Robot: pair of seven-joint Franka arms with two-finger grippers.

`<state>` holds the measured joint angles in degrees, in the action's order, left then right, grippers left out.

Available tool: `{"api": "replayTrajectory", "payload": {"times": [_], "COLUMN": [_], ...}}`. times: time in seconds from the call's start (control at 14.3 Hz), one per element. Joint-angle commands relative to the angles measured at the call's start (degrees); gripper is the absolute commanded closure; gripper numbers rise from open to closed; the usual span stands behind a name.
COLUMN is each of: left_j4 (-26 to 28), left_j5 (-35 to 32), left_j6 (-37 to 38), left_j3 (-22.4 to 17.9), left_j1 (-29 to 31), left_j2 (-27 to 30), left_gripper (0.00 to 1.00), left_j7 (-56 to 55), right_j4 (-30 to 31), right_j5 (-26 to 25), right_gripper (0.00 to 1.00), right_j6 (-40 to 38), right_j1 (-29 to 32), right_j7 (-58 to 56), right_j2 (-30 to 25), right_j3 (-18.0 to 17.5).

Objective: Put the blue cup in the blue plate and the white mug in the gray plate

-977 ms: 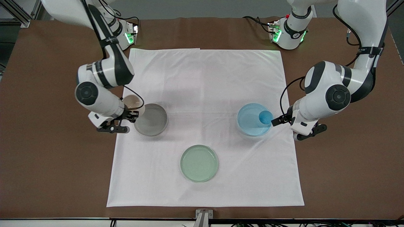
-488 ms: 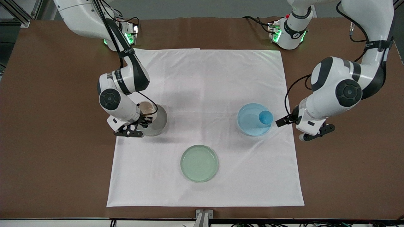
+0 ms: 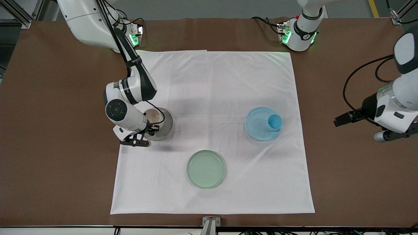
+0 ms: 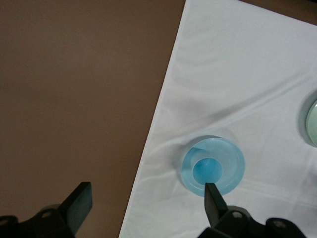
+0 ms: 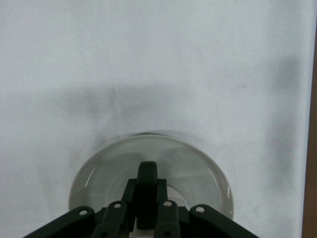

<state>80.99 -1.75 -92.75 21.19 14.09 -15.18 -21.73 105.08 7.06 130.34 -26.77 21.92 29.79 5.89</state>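
The base of the white mug is on the gray plate, inside its rim, and would stand there, so it is time for my right gripper to release now.
The blue cup stands in the blue plate, at the plate's edge toward the left arm's end; both also show in the left wrist view, the cup in the plate. My left gripper is open and empty over the brown table, apart from the plate; in its wrist view the jaws stand wide. My right gripper is shut on the dark handle of the white mug. It holds the mug upright over the gray plate, which also shows in the right wrist view.
A pale green plate lies on the white cloth, nearer to the front camera than the other two plates. The cloth covers the middle of the brown table.
My right gripper has carried the white mug from beside the gray plate to over it. My left arm has drawn back from the blue plate toward its end of the table.
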Motion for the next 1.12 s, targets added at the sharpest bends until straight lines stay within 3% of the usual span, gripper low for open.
{"api": "replayTrajectory", "payload": {"times": [0.0, 0.14, 0.21, 0.28, 0.35, 0.42, 0.63, 0.84, 1.05], "left_j4": [-2.8, -3.3, -3.2, -3.2, -2.7, -1.3, 5.9, 12.9, 15.2], "left_j5": [-1.1, -1.5, -2.5, -2.7, -2.6, -2.4, 2.0, 2.5, 2.3], "left_j6": [5.9, 7.7, 7.8, 7.9, 8.0, 8.0, 7.8, 7.3, 7.1], "left_j3": [0.5, 0.3, 0.3, 0.5, 0.3, -0.6, -15.8, -19.1, -19.7], "left_j1": [0.3, 0.2, 0.5, 1.1, 0.9, 0.4, -12.6, -18.5, -19.5], "left_j2": [1.5, 4.1, 5.7, 6.7, 8.2, 9.5, 15.2, 20.9, 23.2], "left_gripper": [0.0, 0.0, 0.0, 0.0, 0.0, 0.0, 0.0, 0.0, 0.0], "left_j7": [1.2, 3.8, 5.5, 7.6, 10.3, 12.8, 15.8, 12.7, 11.1], "right_j4": [-1.1, -1.2, -1.3, -1.5, -1.4, -1.5, -1.5, -0.8, 1.9], "right_j5": [1.1, 1.1, 1.1, 1.0, 1.0, 1.0, 0.4, 0.2, 0.1], "right_gripper": [0.93, 0.85, 0.62, 0.26, 0.0, 0.0, 0.0, 0.0, 0.0], "right_j6": [-0.3, -0.5, -1.0, -1.1, -2.9, -6.4, -19.2, -31.9, -38.3], "right_j1": [0.0, -0.3, -0.3, -0.2, 0.0, 0.4, 1.5, 6.4, 12.7], "right_j7": [-0.1, -0.1, -0.2, -0.3, -0.6, -0.9, -1.0, -2.7, -8.5], "right_j2": [1.2, 1.4, 1.1, 0.5, -1.0, -3.2, -12.4, -22.8, -31.1], "right_j3": [-0.1, -0.1, -0.1, -0.1, 0.0, 0.1, 1.0, 1.1, 1.1]}}
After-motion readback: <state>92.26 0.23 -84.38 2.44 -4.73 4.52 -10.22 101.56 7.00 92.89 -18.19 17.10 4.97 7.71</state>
